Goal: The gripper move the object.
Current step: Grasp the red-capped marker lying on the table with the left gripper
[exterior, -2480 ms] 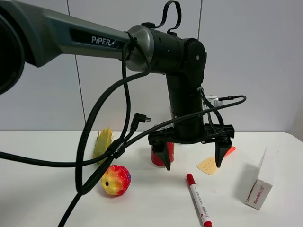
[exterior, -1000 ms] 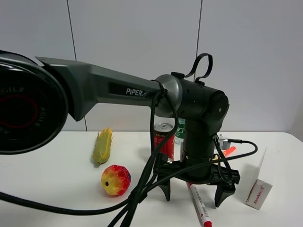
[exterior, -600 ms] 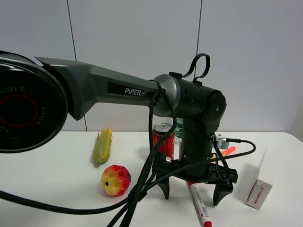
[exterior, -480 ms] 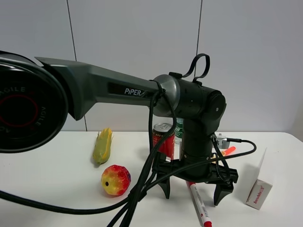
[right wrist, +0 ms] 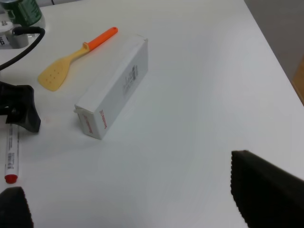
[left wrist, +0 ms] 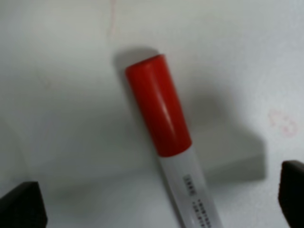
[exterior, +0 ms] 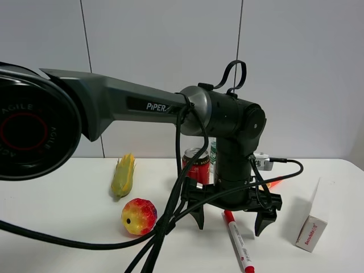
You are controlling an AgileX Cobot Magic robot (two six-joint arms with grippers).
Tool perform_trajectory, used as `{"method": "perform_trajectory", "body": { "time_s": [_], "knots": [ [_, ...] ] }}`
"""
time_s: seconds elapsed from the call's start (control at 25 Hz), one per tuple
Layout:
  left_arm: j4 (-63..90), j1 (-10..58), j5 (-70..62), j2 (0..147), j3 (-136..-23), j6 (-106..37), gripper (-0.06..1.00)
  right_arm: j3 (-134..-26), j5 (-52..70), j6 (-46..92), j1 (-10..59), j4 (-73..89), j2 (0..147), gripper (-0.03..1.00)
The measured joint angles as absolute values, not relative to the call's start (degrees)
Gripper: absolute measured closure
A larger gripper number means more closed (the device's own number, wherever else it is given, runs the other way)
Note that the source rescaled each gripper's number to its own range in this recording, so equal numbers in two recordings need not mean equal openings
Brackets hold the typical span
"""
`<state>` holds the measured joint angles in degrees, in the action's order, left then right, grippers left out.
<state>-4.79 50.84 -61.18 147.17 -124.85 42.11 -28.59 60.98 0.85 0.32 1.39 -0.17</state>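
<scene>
The marker pen needs to be moved, so my left gripper should next grab it by its white body [exterior: 234,230] [left wrist: 184,174] beside the red cap.
The white marker pen with a red cap [exterior: 238,243] lies on the white table, cap pointing away from the front edge. My left gripper [exterior: 229,227], a black claw on the dark grey PiPER arm, hangs open just above the pen's capped end, one finger on each side, not touching it. In the left wrist view the red cap and barrel [left wrist: 161,118] lie between the two fingertips [left wrist: 21,206]. My right gripper [right wrist: 140,204] is open and empty over bare table. The pen also shows in the right wrist view [right wrist: 10,152].
A red can [exterior: 197,165] and a bottle with a green label [exterior: 214,154] stand behind the left gripper. A corn cob [exterior: 123,175] and a red-yellow ball [exterior: 139,216] lie to the left. A white box [exterior: 313,224] and the orange-handled yellow spatula [right wrist: 71,57] lie to the right.
The left gripper came down from over the can to straddle the pen's capped end. In the last half second it rose slightly, still open. The pen has not moved.
</scene>
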Motion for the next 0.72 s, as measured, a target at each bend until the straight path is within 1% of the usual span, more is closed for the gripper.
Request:
{"method": "perform_trajectory", "body": {
  "time_s": [0.72],
  "knots": [
    [-3.7,50.0,-62.2,148.2,-125.0,39.2,-0.06,-28.6,61.0,0.8,0.3,1.4,-0.2,-0.03]
  ]
}}
